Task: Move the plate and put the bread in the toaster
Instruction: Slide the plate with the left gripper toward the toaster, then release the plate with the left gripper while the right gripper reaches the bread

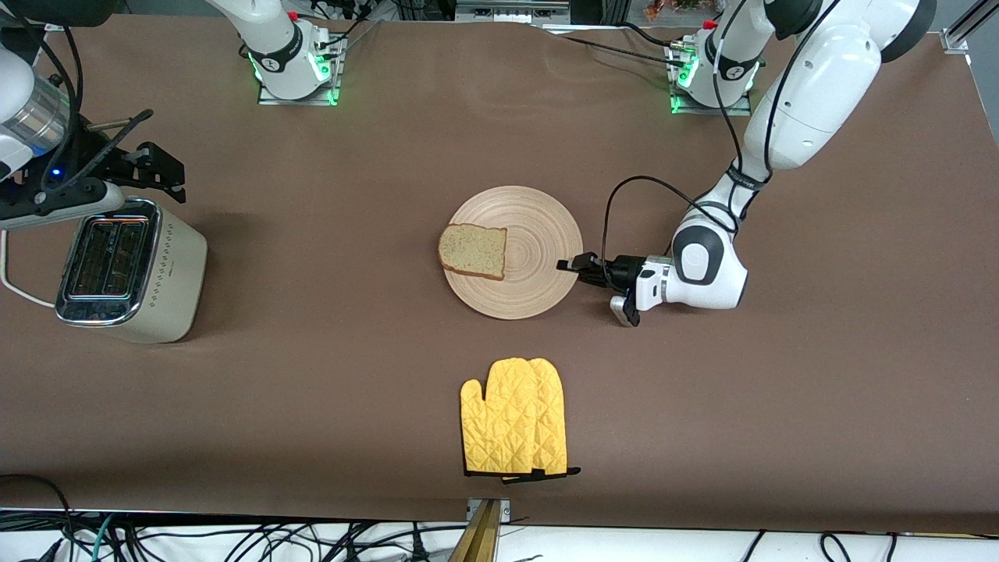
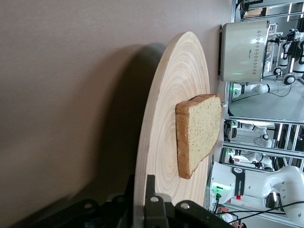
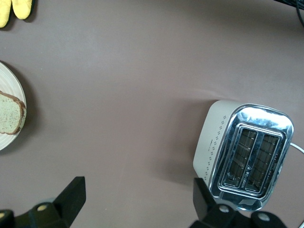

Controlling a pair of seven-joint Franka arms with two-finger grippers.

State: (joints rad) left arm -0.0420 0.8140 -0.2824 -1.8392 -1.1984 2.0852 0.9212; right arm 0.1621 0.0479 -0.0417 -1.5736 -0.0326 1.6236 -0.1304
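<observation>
My left gripper is ready to release the round wooden plate. The plate is low and level at the tabletop, so it would stay there.
The round wooden plate (image 1: 524,243) lies mid-table with the bread slice (image 1: 473,250) on the part of it toward the right arm's end. My left gripper (image 1: 565,264) is low at the plate's rim on the left arm's side, shut on the rim; the left wrist view shows one finger on each face of the plate (image 2: 164,142) and the bread (image 2: 199,130) on it. The cream toaster (image 1: 129,269) stands at the right arm's end of the table, slots empty. My right gripper (image 1: 160,173) hovers open beside the toaster (image 3: 244,154), holding nothing.
A yellow oven mitt (image 1: 515,428) lies on the table nearer the front camera than the plate. The toaster's white cord (image 1: 15,289) curls round on the table. The arms' bases stand along the table's back edge.
</observation>
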